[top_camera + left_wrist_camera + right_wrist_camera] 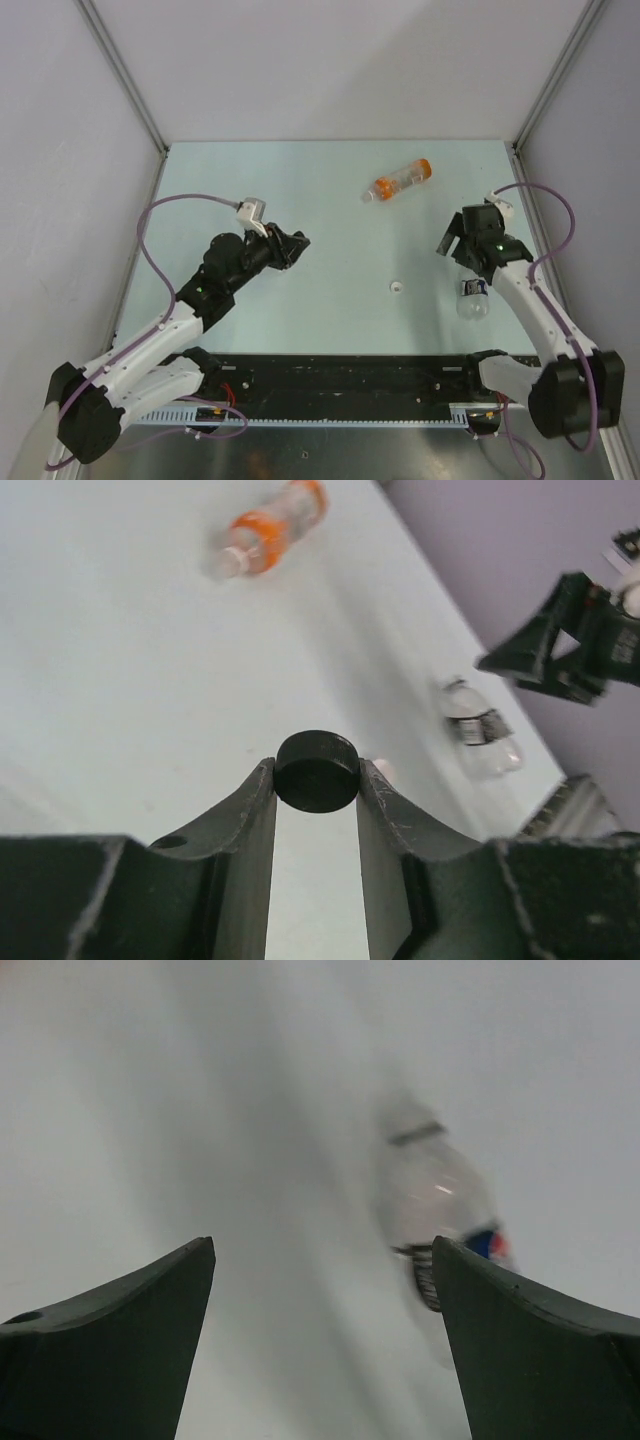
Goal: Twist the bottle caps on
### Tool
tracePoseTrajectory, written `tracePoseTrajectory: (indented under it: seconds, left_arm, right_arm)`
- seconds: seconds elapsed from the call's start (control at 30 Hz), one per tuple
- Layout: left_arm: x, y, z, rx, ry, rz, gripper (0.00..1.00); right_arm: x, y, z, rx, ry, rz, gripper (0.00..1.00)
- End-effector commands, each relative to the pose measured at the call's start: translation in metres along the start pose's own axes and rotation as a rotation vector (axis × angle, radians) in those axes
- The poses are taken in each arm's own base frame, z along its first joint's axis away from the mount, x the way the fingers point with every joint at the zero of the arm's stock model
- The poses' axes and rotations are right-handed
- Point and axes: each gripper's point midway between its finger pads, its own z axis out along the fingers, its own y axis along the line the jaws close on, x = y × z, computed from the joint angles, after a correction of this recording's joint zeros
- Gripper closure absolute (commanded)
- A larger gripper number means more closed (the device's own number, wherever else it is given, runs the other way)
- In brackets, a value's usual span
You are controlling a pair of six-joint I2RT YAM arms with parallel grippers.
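I will next grab the Pepsi-labelled bottle by its base end [473, 305] [435, 1333] with my right gripper, so the neck stays free to screw on the cap.
My left gripper [297, 243] [316, 764] is shut on a black bottle cap [317, 777] and holds it above the table, left of centre. My right gripper [451, 247] [323, 1250] is open and empty, just above and beyond the Pepsi-labelled bottle [473, 296] [437, 1195], which lies on its side at the right; it also shows in the left wrist view [480, 732]. The orange-tinted bottle [397, 181] [266, 528] lies on its side at the back. A white cap [397, 288] sits on the table between the arms. The plain clear bottle and the second white cap are out of view.
The pale green table [300, 180] is walled by grey panels on the left, back and right. A black rail [340, 375] runs along the near edge by the arm bases. The right arm's gripper shows at the right of the left wrist view [560, 650].
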Motion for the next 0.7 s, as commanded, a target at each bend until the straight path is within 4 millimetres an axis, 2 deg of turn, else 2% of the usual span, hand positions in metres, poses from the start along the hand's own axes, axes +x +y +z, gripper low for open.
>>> tracePoseTrajectory:
  seconds: [0.0,0.1,0.27,0.53,0.67]
  left_arm:
    - [-0.008,0.04,-0.007,-0.22,-0.02,0.065,0.89]
    - [-0.006,0.04,-0.007,-0.218,-0.013,0.076,0.88]
    - [-0.007,0.04,-0.011,-0.212,-0.018,0.09,0.87]
    - [-0.01,0.03,-0.013,-0.167,-0.02,0.106,0.87]
    - [-0.01,0.028,-0.014,-0.157,-0.021,0.108,0.87]
  right_arm:
    - [0.031,-0.074,0.003,0.382,0.141,-0.047,0.05]
    - [0.043,-0.086,0.009,0.425,0.208,-0.034,0.06]
    - [0.051,-0.104,0.006,0.483,0.235,0.012,0.04]
    - [0.082,-0.113,0.012,0.486,0.278,0.08,0.03]
    - [0.087,-0.104,0.021,0.421,0.266,0.104,0.06]
